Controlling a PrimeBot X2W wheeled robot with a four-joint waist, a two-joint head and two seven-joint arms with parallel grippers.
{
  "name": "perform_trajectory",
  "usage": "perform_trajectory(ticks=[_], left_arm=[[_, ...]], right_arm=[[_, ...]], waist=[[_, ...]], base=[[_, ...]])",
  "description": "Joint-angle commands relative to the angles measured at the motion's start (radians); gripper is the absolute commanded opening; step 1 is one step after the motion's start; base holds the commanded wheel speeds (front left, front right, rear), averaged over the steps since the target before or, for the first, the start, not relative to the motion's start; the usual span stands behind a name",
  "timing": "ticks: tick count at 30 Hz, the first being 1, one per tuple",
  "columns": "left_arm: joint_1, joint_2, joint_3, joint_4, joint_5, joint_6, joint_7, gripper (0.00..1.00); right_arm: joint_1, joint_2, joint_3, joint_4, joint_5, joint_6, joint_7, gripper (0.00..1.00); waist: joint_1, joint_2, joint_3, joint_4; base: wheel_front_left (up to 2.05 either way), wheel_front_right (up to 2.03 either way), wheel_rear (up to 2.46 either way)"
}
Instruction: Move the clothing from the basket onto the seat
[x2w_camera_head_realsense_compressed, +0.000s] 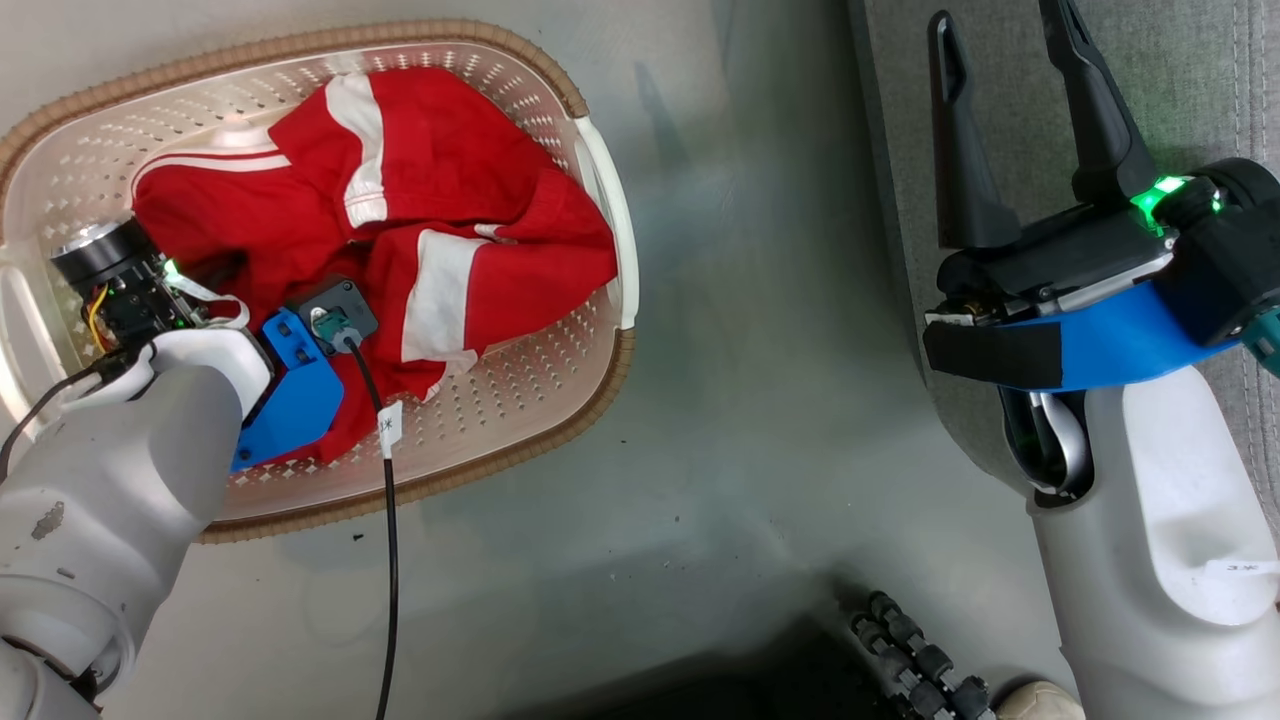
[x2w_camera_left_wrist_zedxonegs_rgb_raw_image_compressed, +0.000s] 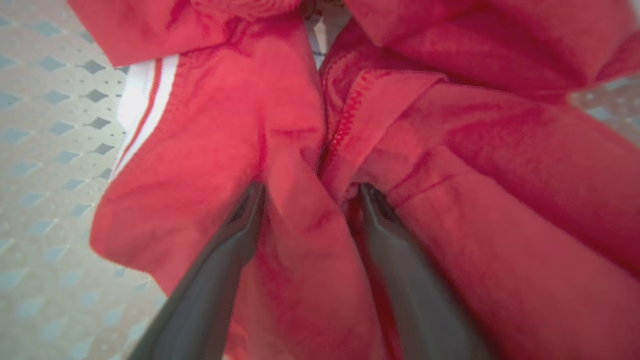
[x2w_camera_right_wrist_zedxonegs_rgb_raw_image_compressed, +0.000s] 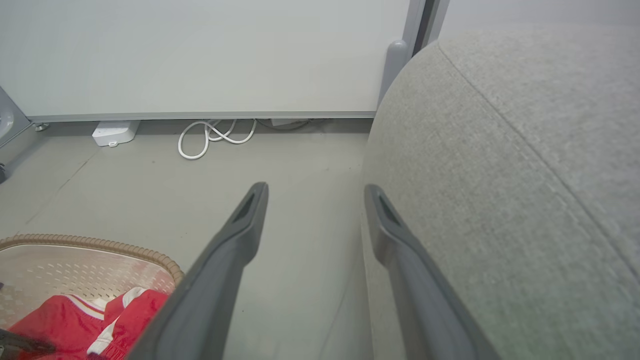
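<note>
My left gripper grabs the red clothing by its raised fold (x2w_camera_left_wrist_zedxonegs_rgb_raw_image_compressed: 307, 213) next, to bring the clothing from the basket to the seat.
The clothing (x2w_camera_head_realsense_compressed: 430, 180) is bright red fabric with white stripes, heaped in the cream basket (x2w_camera_head_realsense_compressed: 300, 45) at the left of the head view. My left arm reaches down into the basket from the lower left. In the left wrist view my left gripper (x2w_camera_left_wrist_zedxonegs_rgb_raw_image_compressed: 311, 192) is open, its fingers (x2w_camera_left_wrist_zedxonegs_rgb_raw_image_compressed: 240, 235) pressed into the red fabric (x2w_camera_left_wrist_zedxonegs_rgb_raw_image_compressed: 500, 175) with a fold lying between them. My right gripper (x2w_camera_head_realsense_compressed: 995, 20) stands open and empty over the left edge of the light grey seat (x2w_camera_head_realsense_compressed: 1200, 80). The right wrist view shows the right gripper (x2w_camera_right_wrist_zedxonegs_rgb_raw_image_compressed: 315, 194) beside the seat (x2w_camera_right_wrist_zedxonegs_rgb_raw_image_compressed: 500, 175), with the basket (x2w_camera_right_wrist_zedxonegs_rgb_raw_image_compressed: 100, 247) and clothing (x2w_camera_right_wrist_zedxonegs_rgb_raw_image_compressed: 75, 320) at the lower left.
Bare grey floor (x2w_camera_head_realsense_compressed: 760, 350) separates basket and seat. A black cable (x2w_camera_head_realsense_compressed: 388, 560) hangs from my left wrist across the basket rim. A white cable coil (x2w_camera_right_wrist_zedxonegs_rgb_raw_image_compressed: 215, 137) and a small white box (x2w_camera_right_wrist_zedxonegs_rgb_raw_image_compressed: 114, 132) lie by the far wall. A dark ribbed part (x2w_camera_head_realsense_compressed: 915, 650) sits at the bottom.
</note>
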Motion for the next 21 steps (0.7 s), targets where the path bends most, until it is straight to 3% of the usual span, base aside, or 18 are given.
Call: perform_trajectory(ticks=[1, 2, 3, 4, 14, 21], left_arm=[[-0.019, 0.004, -0.002, 0.002, 0.010, -0.002, 0.008, 0.93], [-0.020, 0.005, -0.003, 0.003, 0.010, -0.002, 0.009, 0.41], [-0.021, 0.006, -0.004, 0.004, 0.013, -0.002, 0.014, 0.05], [-0.020, 0.005, -0.005, 0.004, 0.014, -0.002, 0.019, 0.00], [0.008, -0.019, -0.011, 0.005, -0.011, -0.002, -0.010, 0.00], [0.035, -0.071, 0.000, 0.005, -0.069, -0.002, -0.058, 0.00]], right_arm=[[-0.018, -0.003, -0.003, -0.005, 0.009, 0.000, -0.003, 1.00], [-0.018, -0.003, -0.004, -0.006, 0.009, 0.000, -0.003, 1.00], [-0.017, -0.003, -0.005, -0.007, 0.010, 0.000, -0.003, 1.00], [-0.017, -0.003, -0.007, -0.007, 0.010, 0.000, -0.003, 1.00], [-0.010, -0.003, -0.014, 0.006, 0.003, 0.000, -0.002, 1.00], [0.024, -0.003, -0.028, 0.021, -0.020, 0.000, -0.002, 1.00]], waist=[[-0.0001, 0.0000, 0.007, -0.002], [-0.0001, 0.0000, 0.010, -0.003], [-0.0001, 0.0000, 0.012, -0.003], [-0.0001, 0.0000, 0.014, -0.003], [-0.0001, 0.0000, -0.021, 0.008], [-0.0001, 0.0000, -0.097, 0.040]], base=[[0.00, 0.00, 0.00], [0.00, 0.00, 0.00], [0.00, 0.00, 0.00], [0.00, 0.00, 0.00], [0.00, 0.00, 0.00], [0.00, 0.00, 0.00]])
